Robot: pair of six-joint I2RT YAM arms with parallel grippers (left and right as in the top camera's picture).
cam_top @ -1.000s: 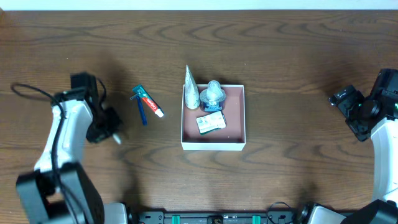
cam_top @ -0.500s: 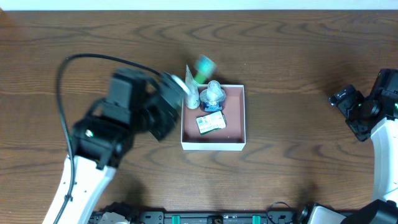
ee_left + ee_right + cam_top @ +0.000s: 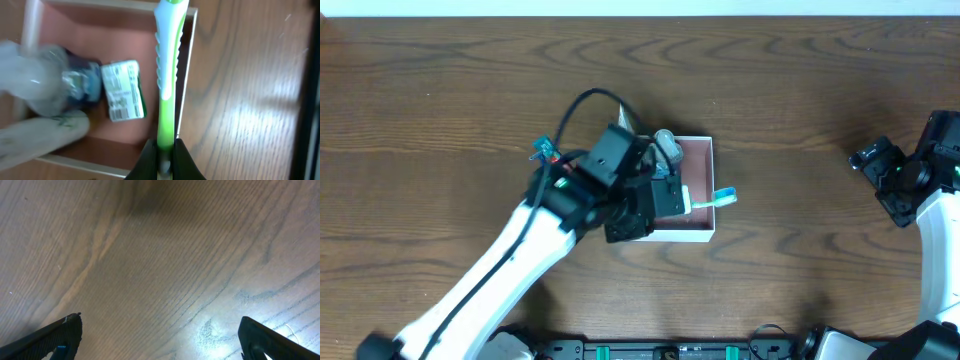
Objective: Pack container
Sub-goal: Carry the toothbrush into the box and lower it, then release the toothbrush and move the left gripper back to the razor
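My left gripper should keep holding the toothbrush, lower it about 7 cm and move it about 2 cm to the left before letting go. The toothbrush's head sticks out past the container's side, so the toothbrush would end up caught across that side if I opened now.
The container (image 3: 692, 236) is a shallow white-walled box with a reddish-brown floor at the table's middle. My left gripper (image 3: 680, 204) hovers over it, shut on a green and white toothbrush (image 3: 712, 199). The brush lies level, its head poking out past the container's right wall. In the left wrist view the fingers (image 3: 163, 156) pinch the toothbrush (image 3: 166, 75) handle above the container's right wall (image 3: 186, 75). Inside lie a clear bottle (image 3: 35, 75), a green-white packet (image 3: 123, 90) and a white tube (image 3: 40, 136). My right gripper (image 3: 160, 335) is open and empty above bare wood at the far right (image 3: 880, 175).
A small green and red item (image 3: 542, 151) lies on the table left of the container, mostly hidden by my left arm. The left arm crosses the table from the front left up to the container.
My left arm swung from the table's left side to over the container, now carrying the toothbrush. The items that lay left of the container are mostly gone from sight. The right arm has not moved.
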